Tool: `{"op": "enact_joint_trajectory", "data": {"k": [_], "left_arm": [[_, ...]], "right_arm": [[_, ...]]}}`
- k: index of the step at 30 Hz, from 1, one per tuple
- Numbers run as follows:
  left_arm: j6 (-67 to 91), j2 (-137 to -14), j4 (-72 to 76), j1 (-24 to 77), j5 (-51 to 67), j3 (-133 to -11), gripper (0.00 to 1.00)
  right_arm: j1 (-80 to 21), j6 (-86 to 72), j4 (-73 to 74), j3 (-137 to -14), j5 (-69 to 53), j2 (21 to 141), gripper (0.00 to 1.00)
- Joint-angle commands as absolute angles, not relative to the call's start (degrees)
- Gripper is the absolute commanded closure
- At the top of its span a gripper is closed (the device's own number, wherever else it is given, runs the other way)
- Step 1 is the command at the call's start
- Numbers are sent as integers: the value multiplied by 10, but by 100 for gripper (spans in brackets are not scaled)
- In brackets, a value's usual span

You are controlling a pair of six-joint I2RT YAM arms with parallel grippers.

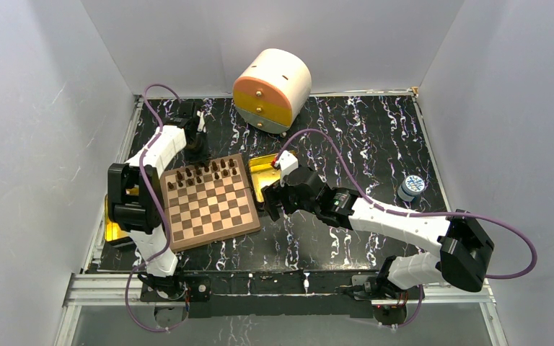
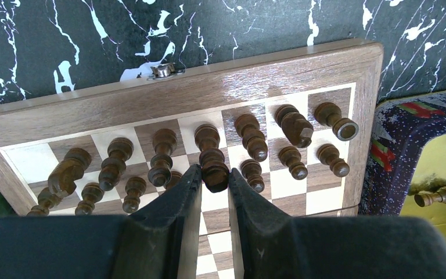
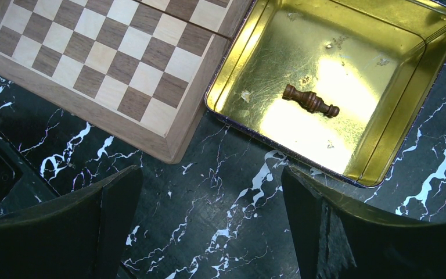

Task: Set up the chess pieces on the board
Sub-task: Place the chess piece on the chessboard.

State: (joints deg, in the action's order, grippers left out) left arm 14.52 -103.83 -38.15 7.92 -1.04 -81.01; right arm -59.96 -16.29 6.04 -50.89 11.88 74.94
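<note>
The dark chess piece is upright over its light square, in line between its row neighbours, and it would stand there, so the left gripper needs to open now.
The wooden board (image 1: 209, 205) lies left of centre, with several dark brown chess pieces (image 1: 202, 173) standing in two rows along its far edge. In the left wrist view my left gripper (image 2: 213, 174) is shut on a dark chess piece (image 2: 215, 168), held over the board (image 2: 220, 93) among the standing pieces (image 2: 250, 136). My right gripper (image 3: 212, 192) is open and empty above the marble table, near the board's corner (image 3: 168, 145) and the gold tin (image 3: 395, 145). One dark piece (image 3: 310, 100) lies on its side in the tin.
A round cream and orange drawer box (image 1: 272, 89) stands at the back. A small blue and white cup (image 1: 410, 187) is at the right. A gold tin lid (image 1: 113, 229) lies behind the left arm. The tin (image 1: 254, 171) touches the board's right edge.
</note>
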Motion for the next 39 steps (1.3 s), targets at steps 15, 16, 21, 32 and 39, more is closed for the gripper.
{"op": "enact_joint_trajectory", "data": {"k": [15,16,21,32,39], "left_arm": [[142,-1038,-381,75,-17,-805,85],[142,-1037,-381,75,-17,-804,85],[139,-1042,-385,75,-15,-802,85],[137,-1045,-386,75,-9,-812,75],[134,-1052,-406,75,-9,-847,63]], "right_arm": [[-596,-156,47,-528,127,743,1],[-597,-156,47,-528,127,743,1],[-597,-156,46,-526,127,743,1],[-596,-160,43,-525,125,743,1],[-596,-202,25,-508,169,722,1]]}}
